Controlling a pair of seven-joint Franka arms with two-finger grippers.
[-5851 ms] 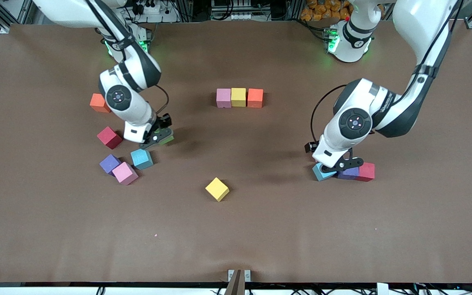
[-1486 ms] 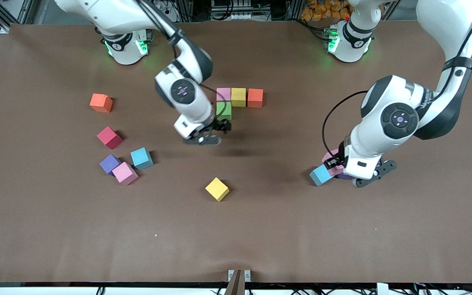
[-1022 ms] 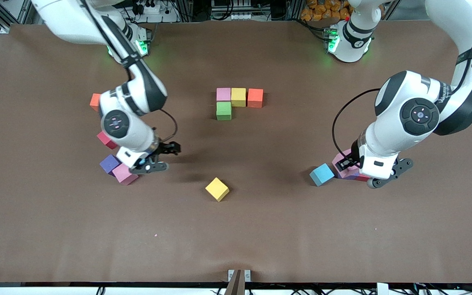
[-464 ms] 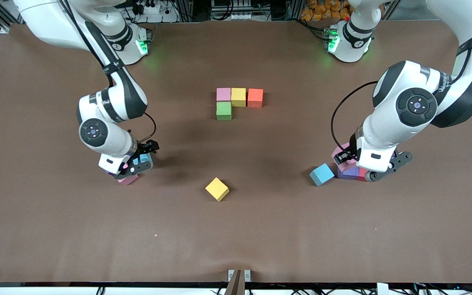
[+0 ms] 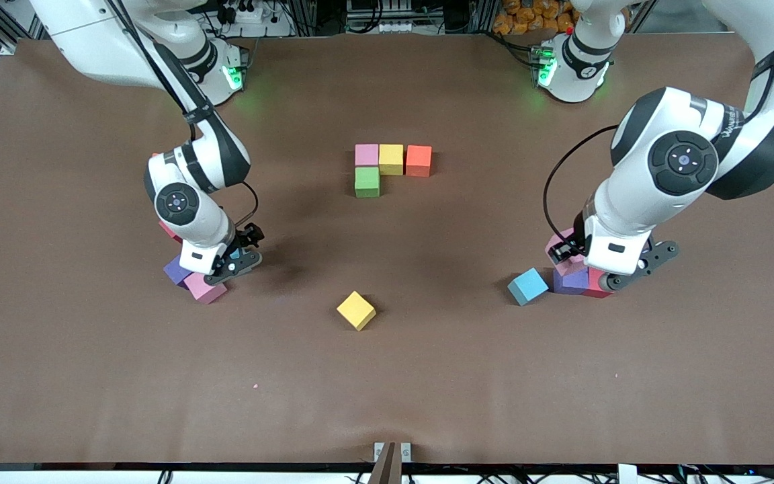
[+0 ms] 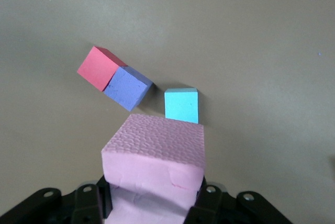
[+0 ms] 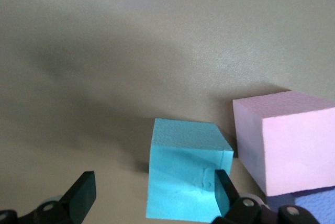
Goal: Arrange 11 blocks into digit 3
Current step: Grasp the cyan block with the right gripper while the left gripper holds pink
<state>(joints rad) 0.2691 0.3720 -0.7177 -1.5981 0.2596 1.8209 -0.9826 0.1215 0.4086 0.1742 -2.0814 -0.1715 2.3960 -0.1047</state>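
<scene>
I need to grab the light blue block next with my right gripper, by its opposite sides, so that it can join the digit 3.
The digit 3 stands partly built at mid-table: a row of pink (image 5: 367,154), yellow (image 5: 391,159) and orange (image 5: 418,160) blocks, with a green block (image 5: 367,182) against the pink one, nearer the front camera. My left gripper (image 5: 578,263) is shut on a pink block (image 6: 154,156), held above the purple (image 6: 127,88), red (image 6: 97,68) and blue (image 6: 181,105) blocks. My right gripper (image 5: 229,261) is open, low around a blue block (image 7: 183,171); one finger (image 7: 222,190) touches it. A pink block (image 7: 288,140) lies beside it.
A loose yellow block (image 5: 356,310) lies mid-table, nearer the front camera than the digit. A purple block (image 5: 173,271) and a pink block (image 5: 204,289) sit by my right gripper. A red block (image 5: 168,230) shows partly from under the right arm.
My right arm left the green block under the pink one in the row, came back to the cluster and lowered around the blue block. My left gripper closed on its pink block and raised it.
</scene>
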